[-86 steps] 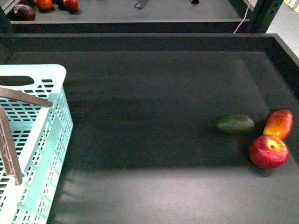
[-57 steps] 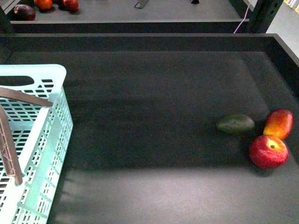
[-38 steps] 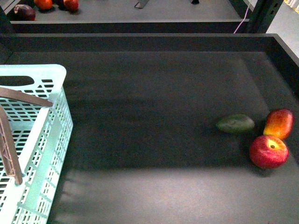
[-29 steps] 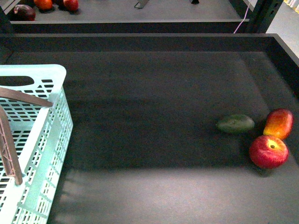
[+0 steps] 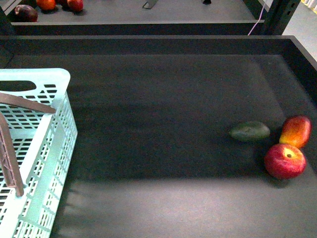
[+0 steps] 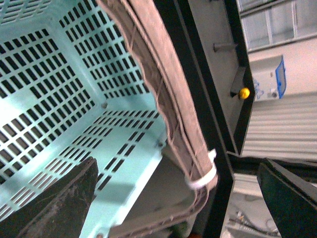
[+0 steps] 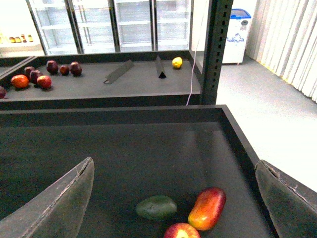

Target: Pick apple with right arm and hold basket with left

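My left gripper is to take hold of the basket by its brown lattice handle (image 5: 11, 158) next, so that it can hold the basket for the apple (image 5: 285, 161).
The round red apple (image 5: 285, 161) with a yellow patch lies at the right of the dark tray, and only its top shows at the edge of the right wrist view (image 7: 182, 231). The mint-green basket (image 5: 37, 148) with a brown lattice handle (image 5: 11, 158) stands at the left. Neither arm appears in the front view. My left gripper (image 6: 178, 198) is open, hovering over the basket's rim (image 6: 133, 163) and handle (image 6: 168, 109). My right gripper (image 7: 173, 198) is open, above and in front of the apple, nothing between its fingers.
A dull green oval fruit (image 5: 249, 132) and an elongated red-and-yellow fruit (image 5: 295, 131) lie right next to the apple. The tray's raised right wall (image 5: 304, 59) runs close by them. A further shelf behind holds several fruits (image 7: 34, 77).
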### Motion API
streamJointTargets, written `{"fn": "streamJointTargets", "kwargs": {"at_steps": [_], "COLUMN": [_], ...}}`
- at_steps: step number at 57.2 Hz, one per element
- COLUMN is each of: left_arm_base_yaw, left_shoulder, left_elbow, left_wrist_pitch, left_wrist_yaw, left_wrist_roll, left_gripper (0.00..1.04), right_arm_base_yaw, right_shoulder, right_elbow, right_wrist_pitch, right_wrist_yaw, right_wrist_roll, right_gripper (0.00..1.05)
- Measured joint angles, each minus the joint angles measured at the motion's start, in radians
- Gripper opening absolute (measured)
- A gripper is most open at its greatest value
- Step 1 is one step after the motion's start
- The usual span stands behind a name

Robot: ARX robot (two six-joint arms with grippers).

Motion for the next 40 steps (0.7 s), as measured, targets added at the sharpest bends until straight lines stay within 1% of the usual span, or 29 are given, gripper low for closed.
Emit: {"fn": "streamJointTargets", "kwargs": {"at_steps": [1, 6, 12, 24, 37, 39, 40], "left_arm_base_yaw": [0.011, 0.027, 0.017, -0.002, -0.033, -0.035, -0.037], "left_shoulder": [0.052, 0.199, 0.384, 0.617, 0.732, 0.743, 0.752], "left_elbow": [0.013, 0.059, 0.130, 0.209, 0.269, 0.273, 0.277], "left_wrist_pitch": [0.049, 0.171, 0.292, 0.387, 0.400, 0.401, 0.400], "left_wrist_yaw": [0.001, 0.000, -0.011, -0.079, -0.132, -0.139, -0.148], "left_wrist_roll": [-0.019, -0.084, -0.163, -0.248, -0.256, -0.253, -0.253], "left_gripper": [0.98, 0.98, 0.98, 0.98, 0.98, 0.93, 0.88], "right_arm_base_yaw": [0.000, 0.000, 0.000, 0.000, 0.000, 0.000, 0.000], "right_shoulder": [0.000, 0.000, 0.000, 0.000, 0.000, 0.000, 0.000], "right_elbow": [0.000, 0.000, 0.000, 0.000, 0.000, 0.000, 0.000], "right_wrist_pitch": [0.000, 0.000, 0.000, 0.000, 0.000, 0.000, 0.000], "right_wrist_yaw": [0.000, 0.000, 0.000, 0.000, 0.000, 0.000, 0.000], "right_wrist_roll": [0.000, 0.000, 0.000, 0.000, 0.000, 0.000, 0.000], "right_gripper": [0.96, 0.96, 0.96, 0.96, 0.96, 0.96, 0.96]}}
